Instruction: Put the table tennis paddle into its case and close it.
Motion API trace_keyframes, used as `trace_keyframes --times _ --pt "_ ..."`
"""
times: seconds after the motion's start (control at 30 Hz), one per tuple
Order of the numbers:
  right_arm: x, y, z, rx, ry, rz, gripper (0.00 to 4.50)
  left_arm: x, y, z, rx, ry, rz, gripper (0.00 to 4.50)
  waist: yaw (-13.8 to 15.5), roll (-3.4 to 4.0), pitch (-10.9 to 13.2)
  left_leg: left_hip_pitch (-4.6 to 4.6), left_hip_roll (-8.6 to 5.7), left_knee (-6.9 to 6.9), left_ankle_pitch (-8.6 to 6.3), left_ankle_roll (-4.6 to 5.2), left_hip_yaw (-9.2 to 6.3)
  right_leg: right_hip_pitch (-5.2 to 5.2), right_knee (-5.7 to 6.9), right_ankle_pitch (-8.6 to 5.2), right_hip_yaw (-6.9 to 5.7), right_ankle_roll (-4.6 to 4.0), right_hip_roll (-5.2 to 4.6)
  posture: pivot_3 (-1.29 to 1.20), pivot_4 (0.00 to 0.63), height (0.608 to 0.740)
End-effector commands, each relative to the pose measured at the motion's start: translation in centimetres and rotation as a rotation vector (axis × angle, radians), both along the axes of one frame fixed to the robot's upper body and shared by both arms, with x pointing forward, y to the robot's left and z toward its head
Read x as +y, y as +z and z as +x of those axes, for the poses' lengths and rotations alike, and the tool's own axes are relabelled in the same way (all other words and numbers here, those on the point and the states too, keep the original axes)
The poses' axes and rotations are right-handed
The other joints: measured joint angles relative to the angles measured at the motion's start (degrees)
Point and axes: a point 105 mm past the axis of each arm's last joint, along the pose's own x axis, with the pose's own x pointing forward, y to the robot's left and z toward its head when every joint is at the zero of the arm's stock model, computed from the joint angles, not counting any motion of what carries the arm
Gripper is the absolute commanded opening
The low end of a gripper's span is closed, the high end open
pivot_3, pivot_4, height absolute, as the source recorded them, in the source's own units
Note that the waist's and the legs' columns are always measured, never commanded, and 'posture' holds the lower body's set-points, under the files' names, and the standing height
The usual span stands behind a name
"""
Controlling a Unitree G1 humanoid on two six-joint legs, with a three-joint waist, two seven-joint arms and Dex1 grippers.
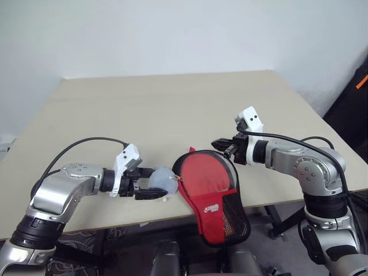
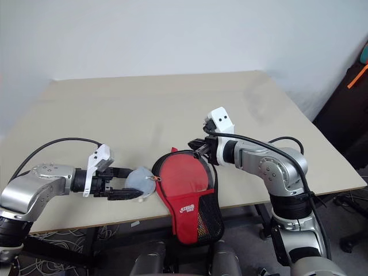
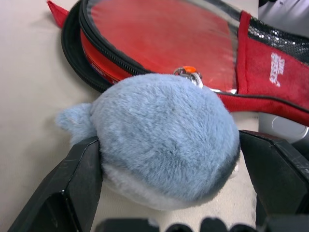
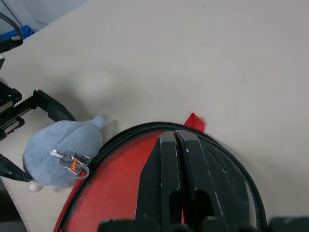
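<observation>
I should close my left gripper on the charm now, because its fingers are on either side of the blue-grey plush charm [image 1: 163,180] [image 3: 166,137].
The case [image 1: 211,201], red with a white logo and a black mesh pocket, lies at the table's front edge with its narrow end hanging over. Inside its zipper rim shows the round red face of the table tennis paddle [image 3: 164,38]; the handle is hidden. A blue-grey plush charm [image 1: 163,180] is clipped to the zipper pull [image 3: 188,73] and rests on the table. My left gripper [image 1: 158,183] is open wide, one finger on each side of the plush and touching it. My right gripper [image 1: 216,143] is shut, its tips [image 4: 176,136] hovering above the case's far zipper rim beside a small red tab [image 4: 194,121].
The beige table [image 1: 172,103] stretches away behind the case, with a white wall beyond. The case's lower half overhangs the near table edge [image 1: 270,198]. Dark equipment stands at the far right [image 1: 359,98].
</observation>
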Motion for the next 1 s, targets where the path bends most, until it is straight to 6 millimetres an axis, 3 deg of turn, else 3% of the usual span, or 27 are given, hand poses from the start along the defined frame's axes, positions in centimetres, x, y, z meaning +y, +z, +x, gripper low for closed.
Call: trace_keyframes --times 0.03,0.1,0.47,1.0 --pt "-0.1 1.7 0.4 -0.052 -0.014 0.024 0.01 -0.5 -0.5 -0.7 0.017 -0.054 0.02 4.32 0.0 0.0 0.0 0.0 0.0 0.0 0.0 0.0 0.0 0.0 0.0 0.0 0.0 0.0 0.0 0.0 0.0 0.654" --pt "-0.1 1.7 0.4 -0.054 -0.015 0.026 0.0 -0.5 -0.7 -0.5 0.018 -0.046 0.029 3.92 0.01 0.0 -0.01 0.0 0.0 0.0 0.0 0.0 0.01 0.01 0.0 0.0 0.0 0.0 0.0 0.0 0.0 0.654" --pt "-0.1 2.1 0.5 -0.061 -0.019 0.031 0.0 -1.4 -0.5 0.0 -0.01 -0.056 0.029 0.65 0.03 0.0 -0.03 0.03 -0.01 0.0 0.0 0.0 0.01 0.04 0.01 0.01 0.0 0.01 -0.01 0.0 0.0 0.654" --pt "0.5 1.9 0.1 -0.048 0.008 0.04 0.0 -0.6 2.8 -0.9 -0.037 -0.209 0.132 0.65 -0.03 -0.01 -0.03 0.01 0.02 0.02 0.0 0.0 0.09 -0.04 0.04 0.03 0.07 0.04 0.04 0.0 0.0 0.654"
